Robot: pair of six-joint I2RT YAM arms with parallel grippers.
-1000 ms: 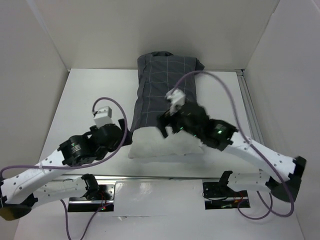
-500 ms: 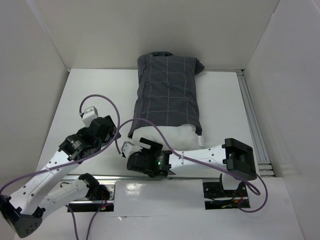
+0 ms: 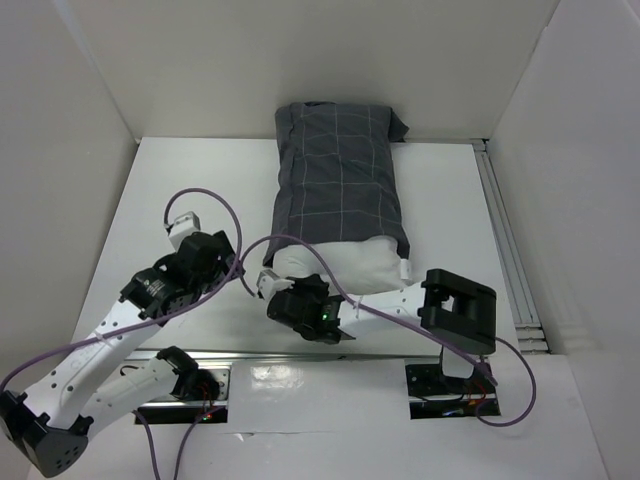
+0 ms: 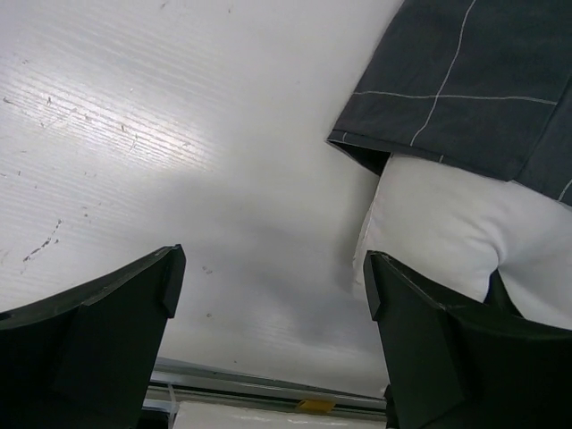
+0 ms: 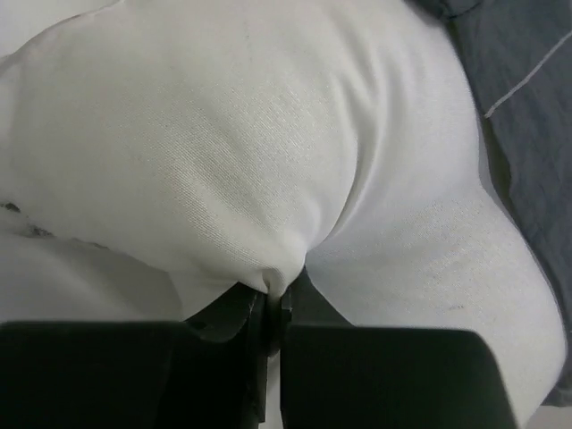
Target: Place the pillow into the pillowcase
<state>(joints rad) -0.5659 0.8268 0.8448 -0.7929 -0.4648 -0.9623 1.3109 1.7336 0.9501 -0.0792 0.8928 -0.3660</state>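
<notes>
The left gripper takes hold of the pillowcase (image 3: pixel 338 175) by its hem corner (image 3: pixel 271 258) next, leaving the pillowcase's opening free to take the pillow's bulging end.
The dark grey checked pillowcase (image 3: pixel 338 175) lies lengthwise at the table's middle, reaching the back wall. The white pillow (image 3: pixel 360 265) is mostly inside it, with only its near end bulging out of the opening. My right gripper (image 3: pixel 316 290) is at that near end, shut on a pinched fold of the pillow (image 5: pixel 223 134), with the pillowcase (image 5: pixel 527 98) edge at the right of its view. My left gripper (image 3: pixel 228 262) hovers open just left of the pillow's near-left corner. Between its fingers (image 4: pixel 270 277) is bare table, with the pillow (image 4: pixel 447 223) and pillowcase hem (image 4: pixel 474 80) to the right.
A metal rail (image 3: pixel 300 355) runs along the table's near edge, close behind both grippers. Another rail (image 3: pixel 505 250) borders the right side. White walls enclose the table left, back and right. Purple cables (image 3: pixel 215 200) loop over both arms.
My right arm swung down from over the pillowcase to the pillow's near end and shut on it. The pillowcase's near edge shifted back slightly. My left gripper drew back slightly to the left.
</notes>
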